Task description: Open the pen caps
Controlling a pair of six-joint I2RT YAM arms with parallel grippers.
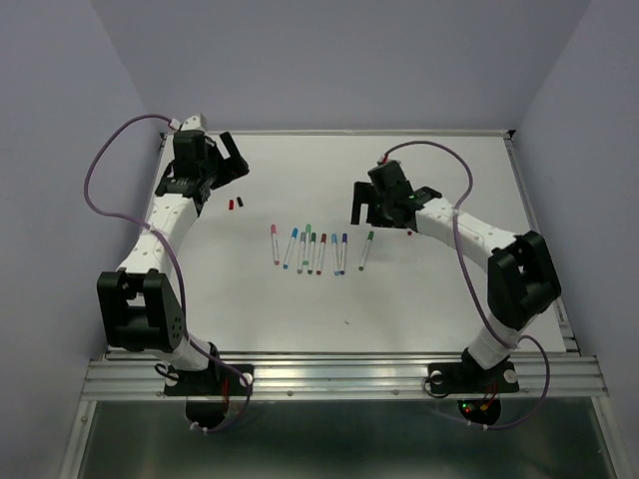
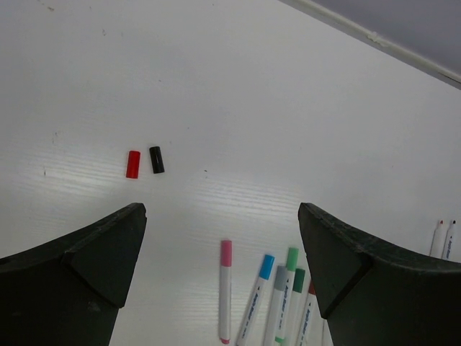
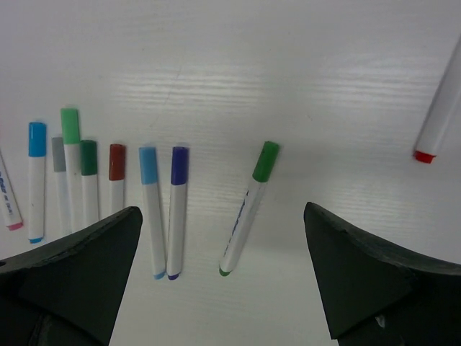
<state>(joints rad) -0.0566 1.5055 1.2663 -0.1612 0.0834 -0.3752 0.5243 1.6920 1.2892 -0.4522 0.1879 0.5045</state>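
My right gripper grabs the green-capped pen by its white body [image 1: 365,255] [image 3: 243,225] next, leaving the green cap free for my left gripper to open.
Two loose pen caps, one red [image 2: 132,163] and one black [image 2: 156,159], lie side by side on the white table, just in front of my open left gripper [image 2: 222,213]. In the top view those caps [image 1: 235,203] lie just right of the left gripper [image 1: 237,163]. A row of capped pens [image 1: 312,249] lies mid-table. My right gripper [image 3: 222,210] hangs open and empty above the green-capped pen [image 3: 248,209], with the purple-capped pen [image 3: 177,209] to its left. An uncapped red-tipped pen [image 3: 436,115] lies at the upper right.
The pink-capped pen [image 2: 225,288] is the leftmost of the row, and a blue-capped one [image 2: 258,295] lies beside it. Two uncapped pens [image 2: 443,238] show at the right edge of the left wrist view. The table's back rail [image 1: 339,132] runs behind both arms.
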